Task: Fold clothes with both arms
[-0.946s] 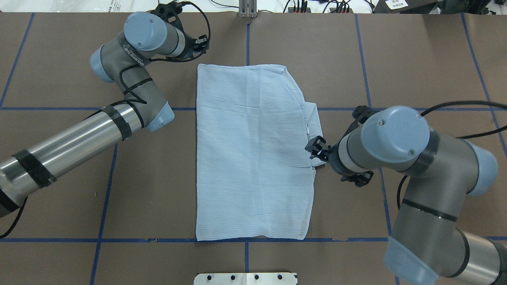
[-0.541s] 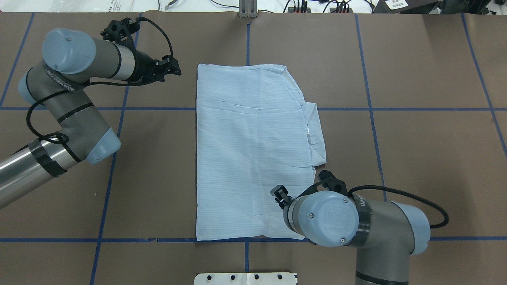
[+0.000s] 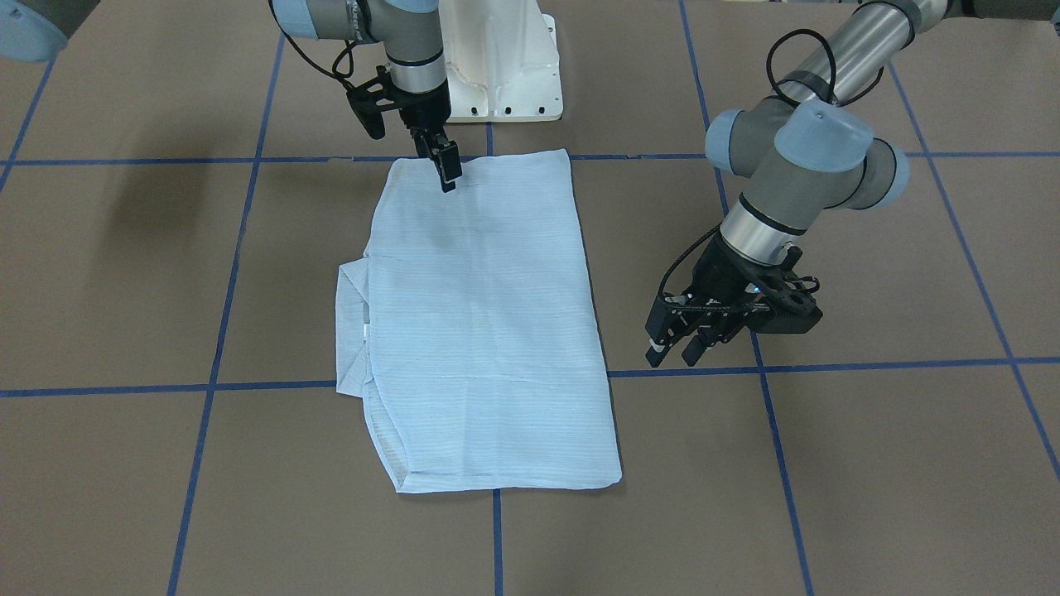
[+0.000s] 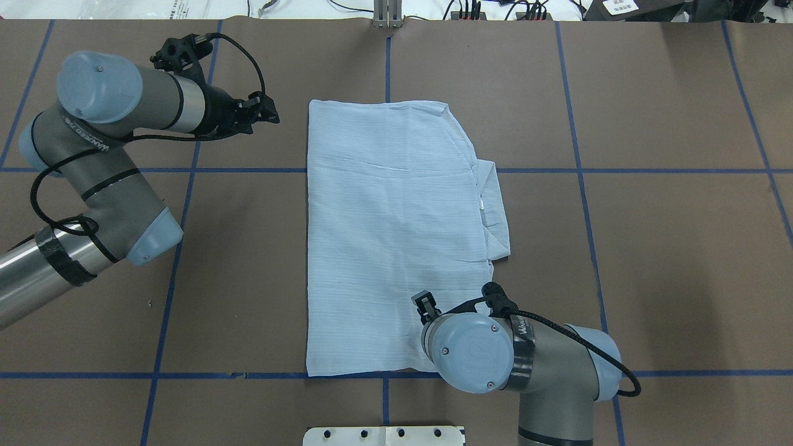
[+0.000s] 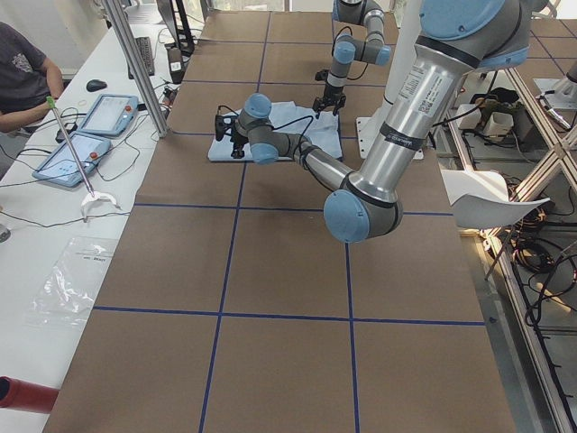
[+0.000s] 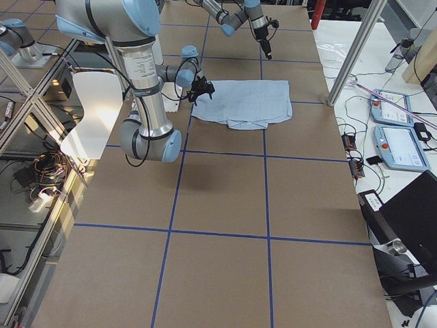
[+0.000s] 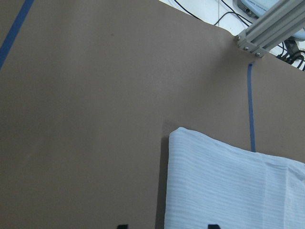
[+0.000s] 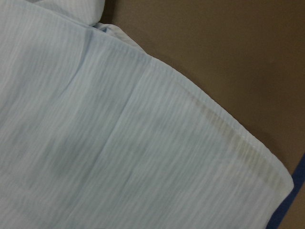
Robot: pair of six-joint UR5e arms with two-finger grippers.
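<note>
The fingers of my right gripper are over cloth inside the shirt's pedestal-side edge [image 3: 411,161] [image 8: 278,207], so I need to move toward that edge before closing on the shirt.
The light-blue shirt [image 4: 396,235] lies flat on the brown table, folded into a tall rectangle, with its collar [image 4: 494,210] sticking out at the right edge. It also shows in the front view [image 3: 480,314]. My left gripper [image 4: 267,111] is open and empty, a little left of the shirt's far left corner; in the front view [image 3: 675,354] its fingers stand apart above bare table. The left wrist view shows that corner [image 7: 200,157]. My right gripper [image 4: 425,305] hovers over the shirt's near right part [image 8: 119,133]; it is open.
The white pedestal base [image 3: 497,66] stands at the robot's side of the table. Blue tape lines [image 4: 582,170] cross the brown surface. An aluminium post [image 4: 387,15] stands at the far edge. An operator [image 5: 22,72] sits beyond the far side.
My left arm has swung left, away from the shirt's far left corner. My right arm has moved from the collar down to the shirt's near right part. The shirt has not moved.
</note>
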